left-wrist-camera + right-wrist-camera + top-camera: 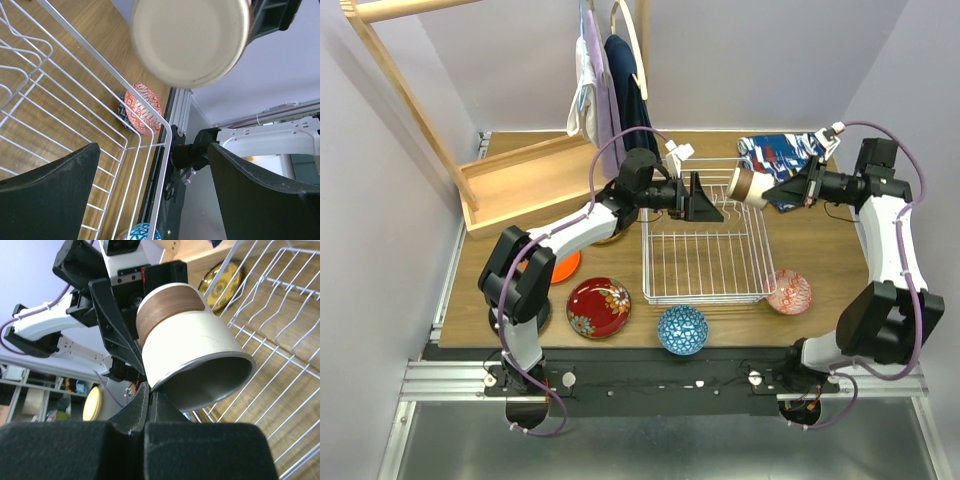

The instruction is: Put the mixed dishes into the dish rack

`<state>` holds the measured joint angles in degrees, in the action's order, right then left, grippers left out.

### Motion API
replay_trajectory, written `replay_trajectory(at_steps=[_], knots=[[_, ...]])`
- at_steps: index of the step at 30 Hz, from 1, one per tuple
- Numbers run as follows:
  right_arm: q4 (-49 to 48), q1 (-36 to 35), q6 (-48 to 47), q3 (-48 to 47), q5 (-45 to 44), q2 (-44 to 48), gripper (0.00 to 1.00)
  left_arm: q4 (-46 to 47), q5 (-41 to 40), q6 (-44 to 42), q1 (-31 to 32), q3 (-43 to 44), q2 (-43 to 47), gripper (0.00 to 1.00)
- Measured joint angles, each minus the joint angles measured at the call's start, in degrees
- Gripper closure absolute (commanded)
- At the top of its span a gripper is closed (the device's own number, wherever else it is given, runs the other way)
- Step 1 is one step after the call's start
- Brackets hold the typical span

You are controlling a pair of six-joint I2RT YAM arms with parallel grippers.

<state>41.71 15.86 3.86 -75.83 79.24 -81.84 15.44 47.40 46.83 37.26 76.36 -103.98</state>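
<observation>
My left gripper will next hold the cream cup (748,186) around its base end. The cup's rim stays free, so the cup can go into the dish rack opening first.
My right gripper (778,191) is shut on the rim of the cream cup (748,186) with a brown band. It holds the cup on its side above the far right of the white dish rack (703,298). In the right wrist view the fingertips (150,390) pinch the cup (195,360) at its lip. My left gripper (705,200) hangs open over the rack's far end, facing the cup's base (190,40), a short gap away. On the table lie a red floral plate (598,307), a blue bowl (682,329), a pink bowl (788,291), an orange plate (563,266) and a yellow patterned plate (222,279).
A wooden frame (510,180) stands at the far left, with clothes (605,90) hanging behind the rack. A blue-red patterned cloth (782,155) lies at the far right. The pink bowl (142,107) and the blue bowl (140,232) sit just outside the rack's wire rim (165,150).
</observation>
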Motion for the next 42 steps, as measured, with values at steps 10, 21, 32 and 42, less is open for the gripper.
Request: replay_trajectory(at_steps=[10,21,32,42], knots=[[27.4,-0.2,-28.6,-5.4,0.9,-9.4,0.99,2.0,-0.1,2.1,0.3,2.9,-1.3,0.01],[33.6,-2.3,-36.5,-5.4,0.5,-9.7,0.99,3.6,0.0,3.4,0.4,3.1,-2.9,0.01],[34.5,-4.8,-36.9,-5.4,-0.2,-9.7,0.99,5.3,1.4,4.0,1.3,4.3,-3.5,0.07],[34.1,-4.9,-34.8,-4.0,-0.2,-9.2,0.86,4.5,2.6,3.3,1.1,4.2,-3.6,0.29]])
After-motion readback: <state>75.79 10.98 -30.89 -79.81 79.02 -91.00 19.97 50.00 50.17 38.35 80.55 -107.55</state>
